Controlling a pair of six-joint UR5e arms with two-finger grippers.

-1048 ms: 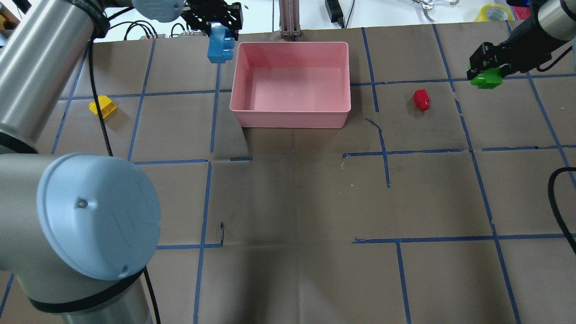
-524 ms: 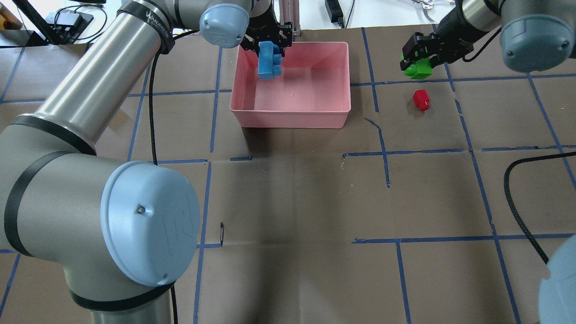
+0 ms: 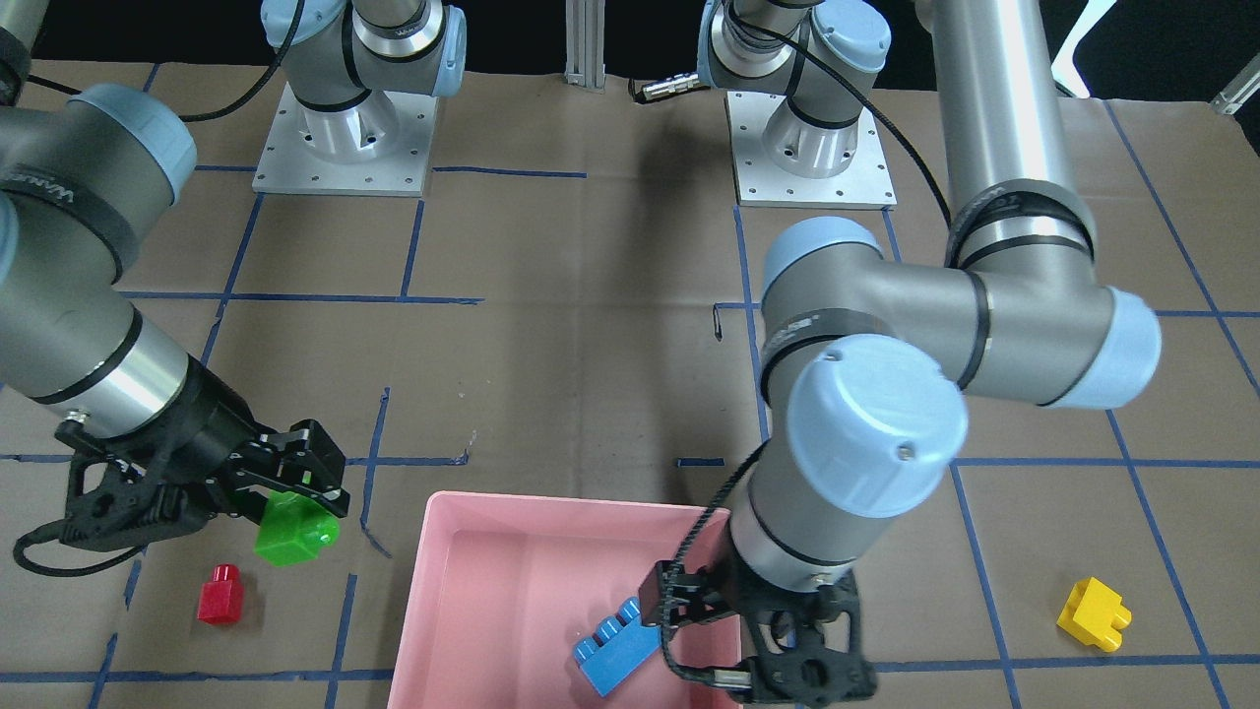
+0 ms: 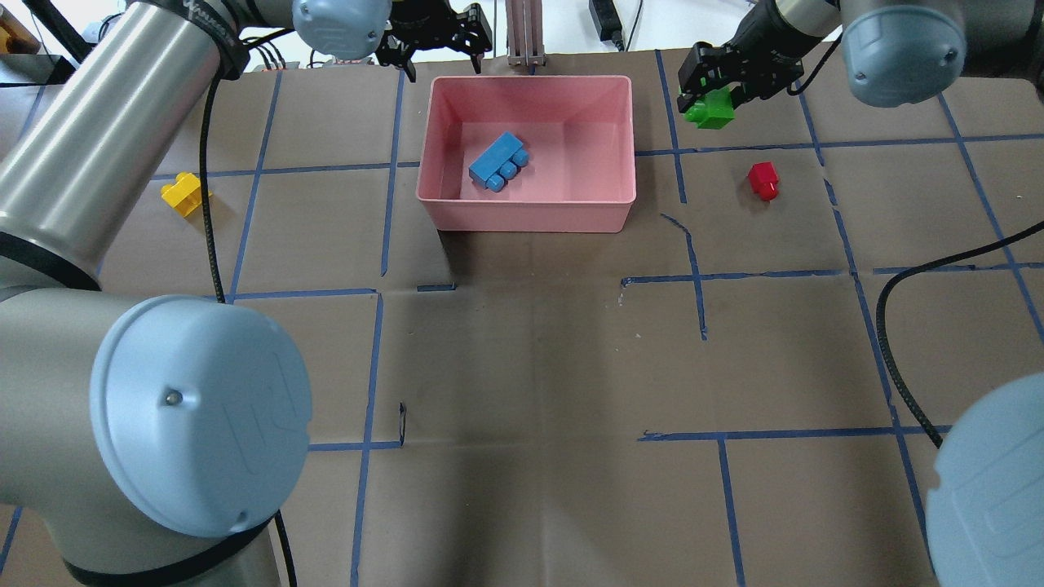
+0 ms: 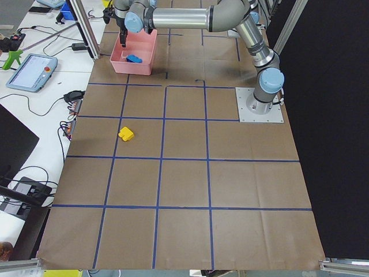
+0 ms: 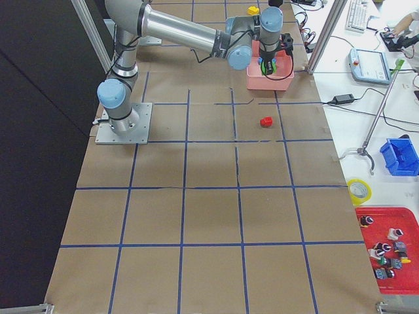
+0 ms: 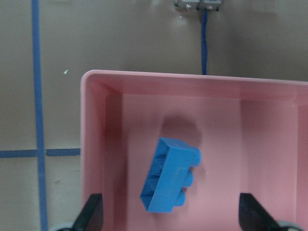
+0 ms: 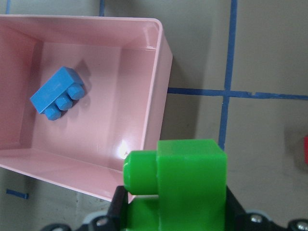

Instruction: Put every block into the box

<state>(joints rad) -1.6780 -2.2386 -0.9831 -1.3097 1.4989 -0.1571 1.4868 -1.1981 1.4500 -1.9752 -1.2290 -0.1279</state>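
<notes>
My left gripper will next take hold of the yellow block across its studs and base, and then the block can go into the pink box (image 3: 520, 591) (image 7: 216, 134).
The pink box (image 4: 526, 201) stands at the far middle of the table. The blue three-stud block (image 4: 497, 161) lies on its side inside it, left of centre; it also shows in the left wrist view (image 7: 171, 180). My left gripper (image 4: 438, 50) is open and empty, above the box's far left corner. My right gripper (image 4: 708, 96) is shut on the green block (image 4: 710, 110) and holds it above the table just right of the box's far right corner. The red block (image 4: 764, 180) sits on the table right of the box. The yellow block (image 4: 185, 194) sits far left.
A metal post (image 4: 524, 33) stands just behind the box's far rim. Cables and small gear lie on the white bench past the table's far edge. Blue tape lines grid the brown table cover.
My left gripper let go of the blue block, which now lies in the box, and drew back toward the far rim. My right gripper carried the green block left toward the box.
</notes>
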